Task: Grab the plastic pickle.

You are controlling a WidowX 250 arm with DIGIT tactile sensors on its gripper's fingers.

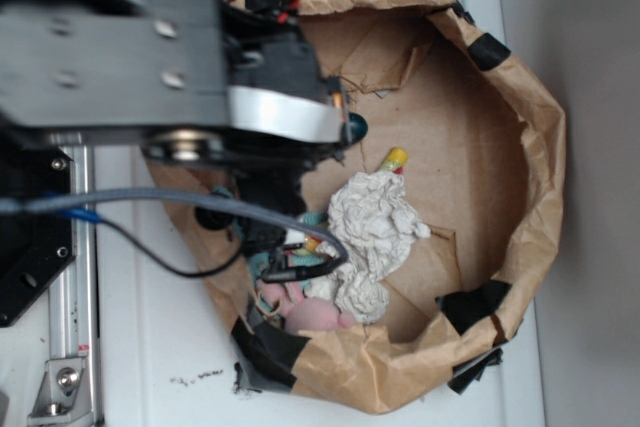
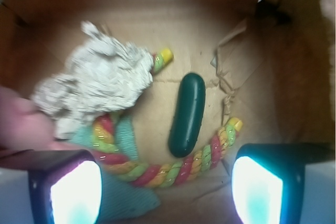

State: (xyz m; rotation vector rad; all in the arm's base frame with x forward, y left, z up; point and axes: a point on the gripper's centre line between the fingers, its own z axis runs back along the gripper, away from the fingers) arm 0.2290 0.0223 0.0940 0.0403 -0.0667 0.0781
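I should next lift the plastic pickle (image 2: 182,141) out of the paper bin, and for that my gripper should grab the pickle around its middle, with one finger on each long side.
In the wrist view the plastic pickle (image 2: 187,114), a glossy dark green oblong, lies nearly upright on the brown paper floor. My gripper (image 2: 167,191) hangs above it, open, with nothing between its fingers (image 2: 76,192). The pickle's lower end rests just ahead of the gap. A red-yellow-green striped rope (image 2: 173,171) curves under that end. In the exterior view only a small dark green end of the pickle (image 1: 357,128) shows beside the arm, which hides the gripper.
Crumpled white paper (image 2: 100,85) (image 1: 372,227) lies left of the pickle, over a teal cloth (image 2: 126,140). A pink soft toy (image 1: 310,315) (image 2: 21,124) sits at the edge. Everything lies inside a brown paper bin with raised walls (image 1: 540,147).
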